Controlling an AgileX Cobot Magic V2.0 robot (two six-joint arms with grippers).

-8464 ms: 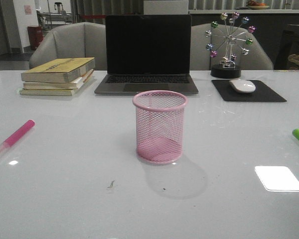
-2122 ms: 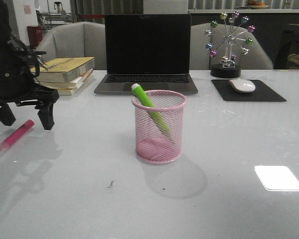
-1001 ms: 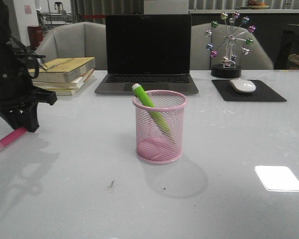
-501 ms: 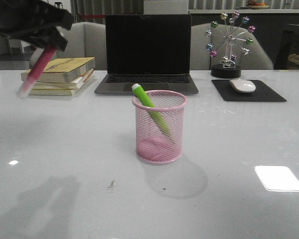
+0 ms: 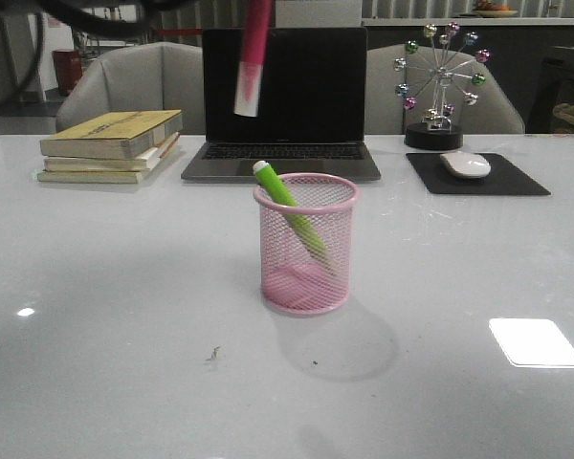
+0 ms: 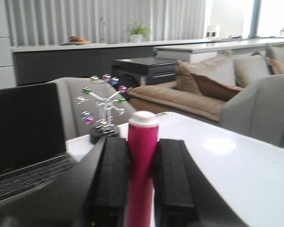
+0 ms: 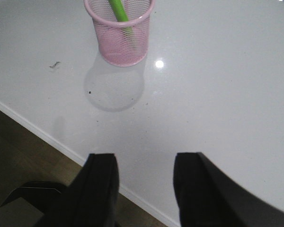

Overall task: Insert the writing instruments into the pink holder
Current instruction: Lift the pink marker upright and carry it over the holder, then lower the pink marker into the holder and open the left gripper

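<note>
My left gripper is holding the magenta marker and should keep holding it until the magenta marker's pale end [image 5: 248, 94] is lower, because it is still high above the pink holder's rim [image 5: 306, 180].
The pink holder [image 5: 306, 244] stands upright at the table's middle, and the green marker [image 5: 287, 206] leans inside it with its pale end over the rim. The magenta marker [image 5: 252, 53] hangs nearly upright, pale end down, high above the table and a little left of the holder. My left gripper [image 6: 143, 142] is shut on the magenta marker [image 6: 142, 165]; its body lies above the front view's top edge. My right gripper [image 7: 146, 158] is open and empty over the table's near edge, with the holder [image 7: 119, 35] and green marker [image 7: 117, 9] ahead of it.
A laptop [image 5: 285, 96] stands behind the holder. A stack of books [image 5: 115, 143] lies at the back left. A mouse [image 5: 466, 164] on a black pad and a ferris-wheel ornament [image 5: 440, 86] are at the back right. The table's front edge [image 7: 61, 144] runs under my right gripper.
My left gripper lifted the magenta marker off the table at the left and carried it up and right to above the holder's left side. The marker now hangs nearly upright.
</note>
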